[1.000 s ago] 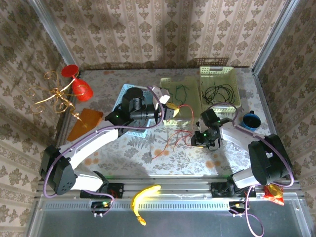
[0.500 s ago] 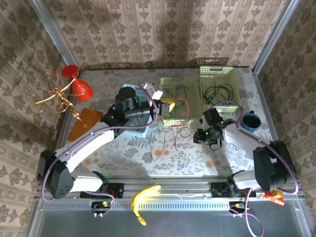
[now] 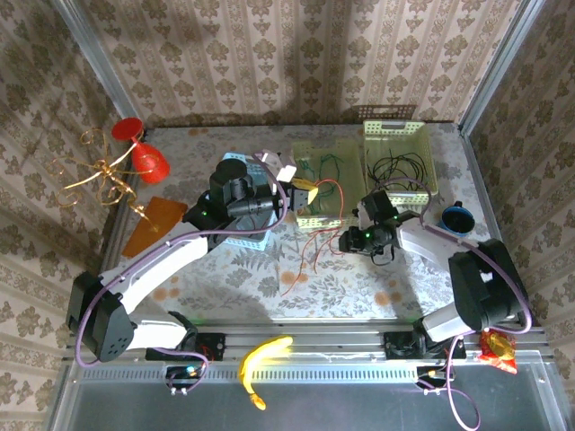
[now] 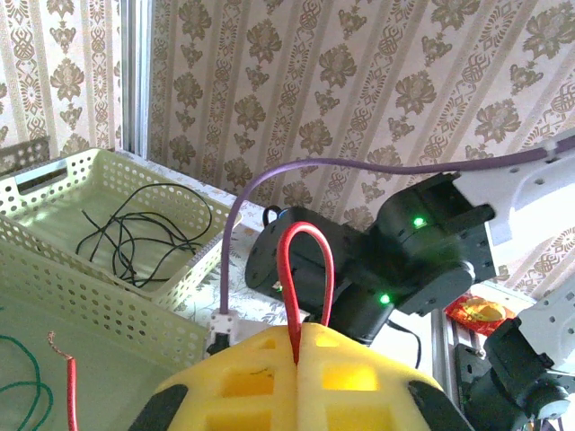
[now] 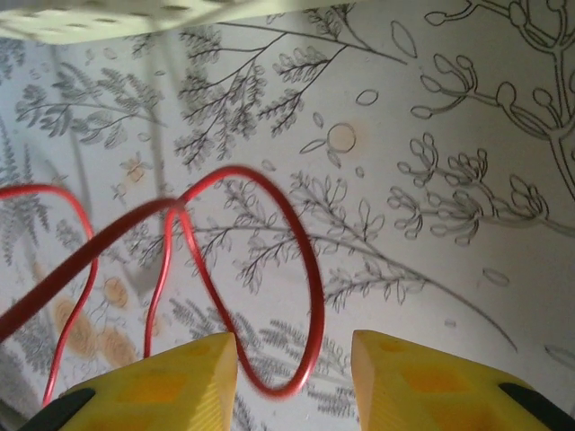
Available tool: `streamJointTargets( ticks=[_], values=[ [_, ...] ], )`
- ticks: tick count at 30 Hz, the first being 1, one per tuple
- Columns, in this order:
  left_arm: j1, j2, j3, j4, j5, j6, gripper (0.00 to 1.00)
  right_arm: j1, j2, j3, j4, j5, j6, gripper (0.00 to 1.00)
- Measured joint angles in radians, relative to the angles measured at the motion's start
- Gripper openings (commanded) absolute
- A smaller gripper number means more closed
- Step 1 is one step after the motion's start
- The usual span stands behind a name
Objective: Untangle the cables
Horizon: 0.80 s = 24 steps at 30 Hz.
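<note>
The robot's right hand has to grab the red cable's loose loop [image 3: 336, 252] [image 5: 289, 390] next, away from the left gripper's hold, to pull the tangle apart.
The red cable [image 3: 316, 244] trails from my left gripper [image 3: 304, 190] down across the table toward the front. In the left wrist view the yellow fingers [image 4: 225, 377] are shut on a red loop [image 4: 304, 260] that sticks up between them. My right gripper [image 3: 347, 241] hovers low over the table beside the cable; its yellow jaws [image 5: 295, 359] stand open with a loop of the red cable [image 5: 305, 296] lying loose between them. The green cable [image 3: 325, 166] lies in the left pale tray [image 3: 310, 220]. The black cable [image 3: 400, 166] lies in the right tray [image 3: 393, 130].
A blue basket [image 3: 239, 239] sits under the left arm. A blue cup [image 3: 456, 218] stands at the right edge. An orange sheet [image 3: 153, 224], a red glass [image 3: 145, 158] and gold wire [image 3: 94, 175] are at the left. A banana [image 3: 265, 355] lies on the front rail.
My right gripper has opened, let the red cable go and shifted a little left. My left gripper pulled back toward the trays with the red cable, then held still.
</note>
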State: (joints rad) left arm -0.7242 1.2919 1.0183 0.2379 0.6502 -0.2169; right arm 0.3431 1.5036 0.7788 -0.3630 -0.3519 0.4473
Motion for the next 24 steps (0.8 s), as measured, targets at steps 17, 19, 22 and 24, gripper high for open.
streamJointTargets(
  ticks=[17, 19, 22, 24],
  values=[
    [0.000, -0.008, -0.007, 0.001, -0.035, 0.000, 0.00, 0.029, 0.012, -0.014, 0.061, 0.201, 0.060, 0.00],
    [0.006, -0.029, -0.031, 0.019, -0.066, -0.002, 0.00, 0.029, -0.069, -0.063, 0.021, 0.253, 0.083, 0.00],
    [0.031, -0.069, -0.077, 0.069, -0.129, -0.023, 0.00, 0.028, -0.245, -0.122, -0.040, 0.339, 0.121, 0.00],
    [0.053, -0.097, -0.112, 0.111, -0.184, -0.039, 0.00, 0.024, -0.361, -0.141, -0.077, 0.405, 0.150, 0.00]
  ],
)
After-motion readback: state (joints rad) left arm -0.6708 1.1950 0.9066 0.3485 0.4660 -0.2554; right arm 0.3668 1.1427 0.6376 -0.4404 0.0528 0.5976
